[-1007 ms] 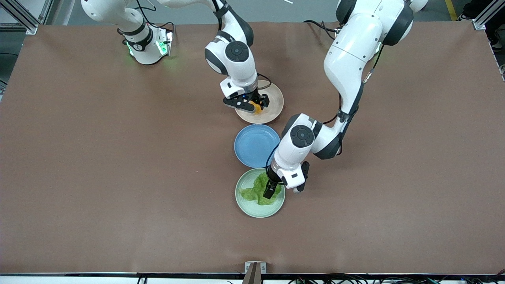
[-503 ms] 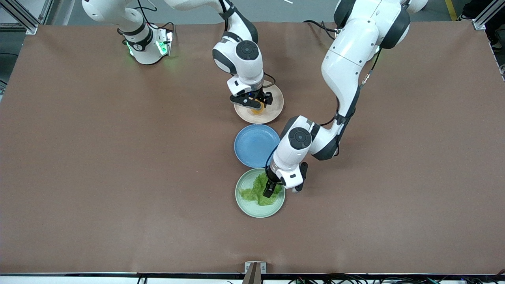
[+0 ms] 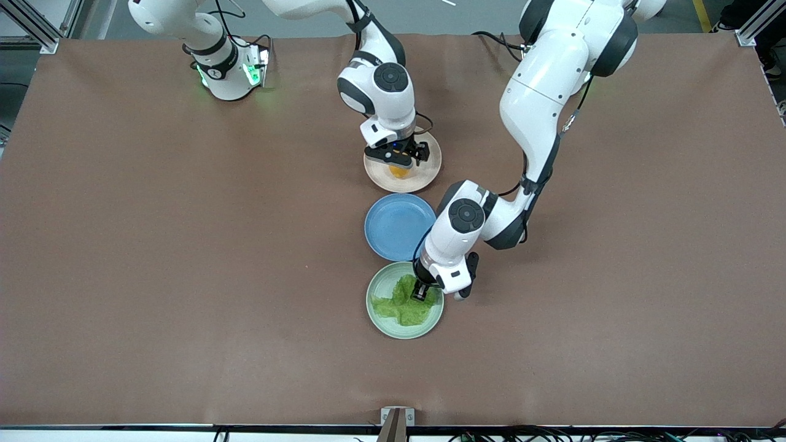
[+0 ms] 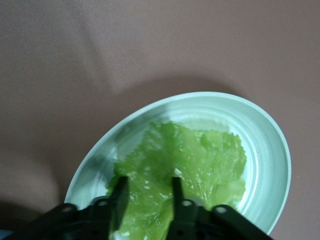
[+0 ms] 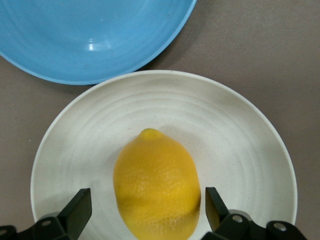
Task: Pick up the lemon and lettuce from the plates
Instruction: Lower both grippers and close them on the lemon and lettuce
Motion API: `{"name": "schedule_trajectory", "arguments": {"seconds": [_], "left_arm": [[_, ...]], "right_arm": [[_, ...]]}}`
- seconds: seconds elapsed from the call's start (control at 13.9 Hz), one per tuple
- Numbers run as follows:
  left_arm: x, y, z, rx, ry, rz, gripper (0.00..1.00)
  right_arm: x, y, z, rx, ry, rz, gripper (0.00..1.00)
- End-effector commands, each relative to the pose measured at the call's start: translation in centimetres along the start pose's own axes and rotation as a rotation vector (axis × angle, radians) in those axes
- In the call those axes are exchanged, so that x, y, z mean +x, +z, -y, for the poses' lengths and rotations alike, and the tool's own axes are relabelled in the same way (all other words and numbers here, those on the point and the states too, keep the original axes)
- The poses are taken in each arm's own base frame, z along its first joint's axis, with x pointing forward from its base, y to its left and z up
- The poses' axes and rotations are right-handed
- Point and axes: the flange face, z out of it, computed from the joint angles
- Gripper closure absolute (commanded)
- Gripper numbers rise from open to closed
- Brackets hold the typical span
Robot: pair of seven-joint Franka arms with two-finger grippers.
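Note:
The fingers are beside the lemon's middle [image 3: 398, 172], low over the beige-pink plate [image 3: 430, 167], so it is now time for my right gripper to close on the lemon.
The lemon [image 3: 399, 172] lies on the beige-pink plate [image 3: 430, 167]. My right gripper [image 3: 400, 162] hangs low over it, open, one finger on each side of the lemon [image 5: 155, 185] without touching; the right wrist view shows the gripper [image 5: 147, 192] and the plate [image 5: 235, 130]. The lettuce [image 3: 399, 307] lies bunched on the mint green plate [image 3: 382, 320]. My left gripper [image 3: 420, 293] is down in the leaf, fingers drawn in with the lettuce [image 4: 205, 155] pinched between them [image 4: 148, 180], still resting on the plate [image 4: 265, 145].
An empty blue plate [image 3: 396, 227] sits between the two plates, close to both; its rim shows in the right wrist view [image 5: 90, 40]. Bare brown table lies all around the row of plates.
My right gripper has moved over the lemon and lowered around it. My left gripper has come down at a slant into the lettuce and narrowed, bunching the leaf.

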Motion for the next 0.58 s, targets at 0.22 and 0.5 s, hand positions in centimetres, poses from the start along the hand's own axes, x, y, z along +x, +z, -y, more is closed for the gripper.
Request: {"name": "schedule_trajectory", "arguments": {"seconds": [0.22,0.5], "left_arm": [[-0.5,-0.5,-0.6,-0.022,0.014,-0.006,1.0],[-0.3,-4.3,-2.7,-0.07,-0.003,0.009,1.0]], "right_arm": [[-0.4,0.2,0.3,-0.006,-0.006,-0.027,0.06],[-0.4,0.7,0.1,-0.015,-0.007,-0.027,0.22]]}}
